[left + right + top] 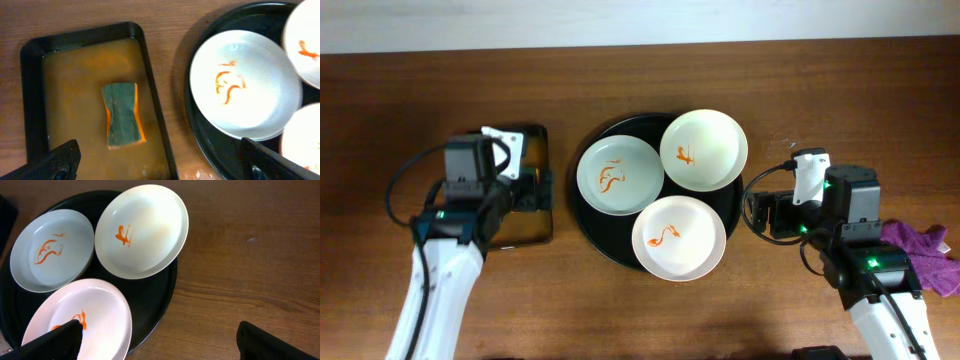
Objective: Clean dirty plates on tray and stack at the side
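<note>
My left gripper will next grab the green-and-orange sponge (122,116) across its middle by its long edges, so its bottom stays free to wipe dirty plates.
A round black tray (588,230) holds three plates streaked with orange sauce: a pale blue one (619,175), a cream one (704,149) and a white one (679,237). My left gripper (525,190) is open and empty above the right part of a black rectangular pan (30,100), left of the round tray. The pan holds brownish water and a green-and-orange sponge (122,116). The blue plate (245,85) lies just right of the left gripper (160,167). My right gripper (765,213) is open and empty at the tray's right edge. In the right wrist view its left finger (162,342) is over the white plate (95,315).
A purple cloth (920,250) lies at the far right, beside the right arm. Bare wooden table (250,270) lies to the right of the round tray (160,295). A white wall edge runs along the back.
</note>
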